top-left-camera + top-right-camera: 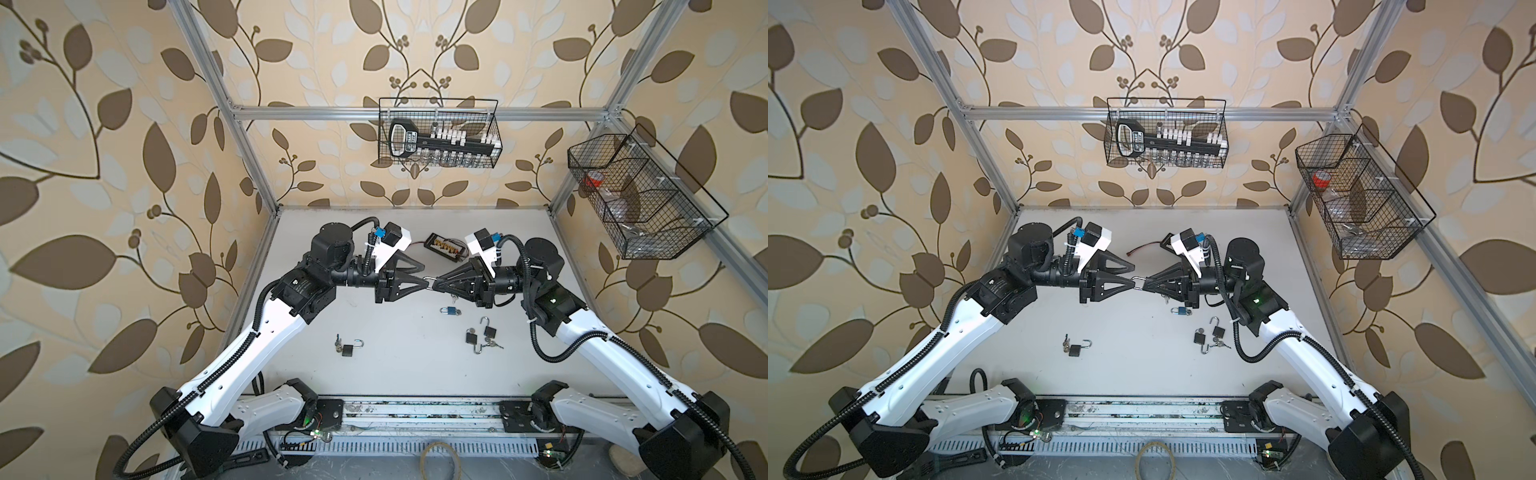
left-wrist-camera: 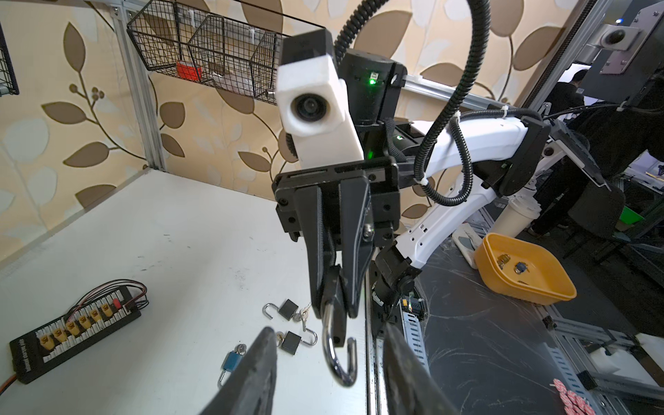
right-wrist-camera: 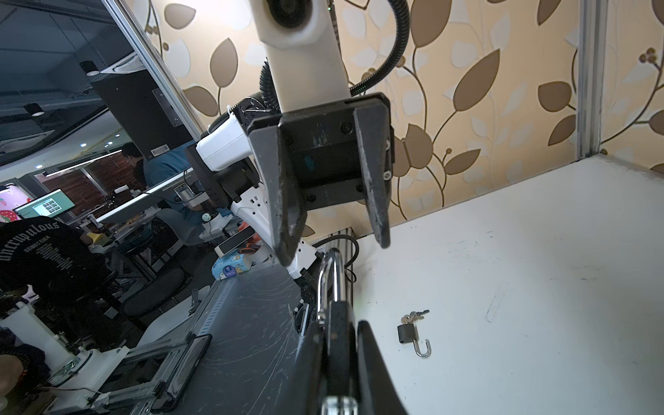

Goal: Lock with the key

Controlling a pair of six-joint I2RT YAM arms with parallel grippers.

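The left gripper should next grip the black padlock by its silver shackle [image 1: 429, 279] [image 2: 339, 359] to lock it, so that the key end stays free.
My right gripper [image 1: 436, 283] [image 3: 339, 354] is shut on a black padlock [image 2: 336, 298] [image 3: 337, 334], held in the air above the middle of the table. Its silver shackle [image 2: 339, 359] [image 3: 332, 273] is swung open and points at the left gripper. My left gripper [image 1: 426, 274] [image 2: 330, 373] [image 3: 334, 251] is open, with its fingertips either side of the shackle and not gripping it. A blurred silver piece [image 3: 336, 404] sits at the lock's near end; I cannot tell whether it is the key.
On the white table [image 1: 395, 374] lie a blue padlock [image 1: 451, 310], two open black padlocks [image 1: 471, 336] with keys [image 1: 492, 344], and another open padlock with keys [image 1: 347, 349]. A black connector board [image 1: 442, 247] lies at the back. Wire baskets [image 1: 440, 133] hang on the frame.
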